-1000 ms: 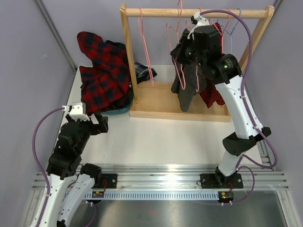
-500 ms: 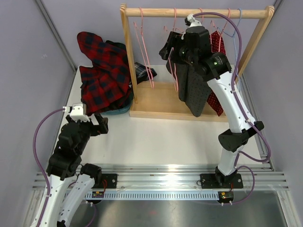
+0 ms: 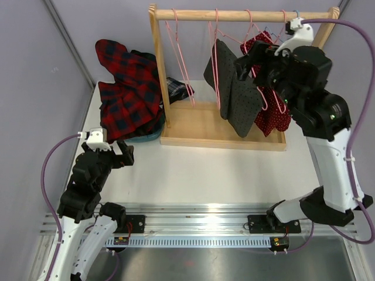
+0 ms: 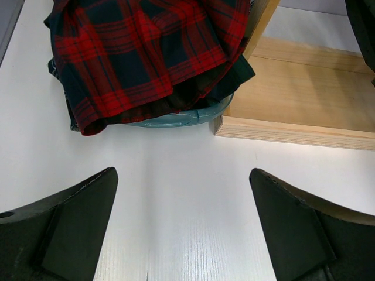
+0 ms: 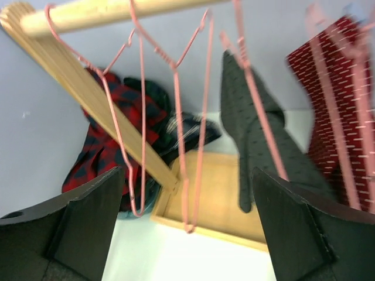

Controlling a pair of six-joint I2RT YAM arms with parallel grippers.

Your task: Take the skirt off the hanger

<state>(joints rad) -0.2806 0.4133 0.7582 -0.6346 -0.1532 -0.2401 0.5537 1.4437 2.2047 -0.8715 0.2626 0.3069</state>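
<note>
I will reach with my right gripper and grab the pink hanger by its bare side wire, so the grey skirt (image 3: 234,96) stays free for my left gripper to remove.
A dark grey dotted skirt (image 3: 234,96) hangs on a pink hanger (image 3: 215,52) from the wooden rail (image 3: 240,16). To its right a red patterned skirt (image 3: 270,111) hangs on another pink hanger. My right gripper (image 3: 246,61) is open, high up just right of the grey skirt, holding nothing. In the right wrist view the grey skirt (image 5: 258,140) and red skirt (image 5: 340,105) hang ahead of the open right gripper (image 5: 187,193). My left gripper (image 3: 124,153) is open low over the table; in its wrist view the left gripper (image 4: 183,193) is empty.
A pile of red plaid clothes (image 3: 126,88) lies over a teal basket (image 4: 176,120) left of the rack. Bare pink hangers (image 3: 179,58) hang near the rack's left post (image 3: 159,70). The wooden base tray (image 3: 199,126) lies under the rail.
My right gripper has opened and pulled back to the right and upward. The grey skirt on its hanger has swung back under the rail. The left arm has not moved.
</note>
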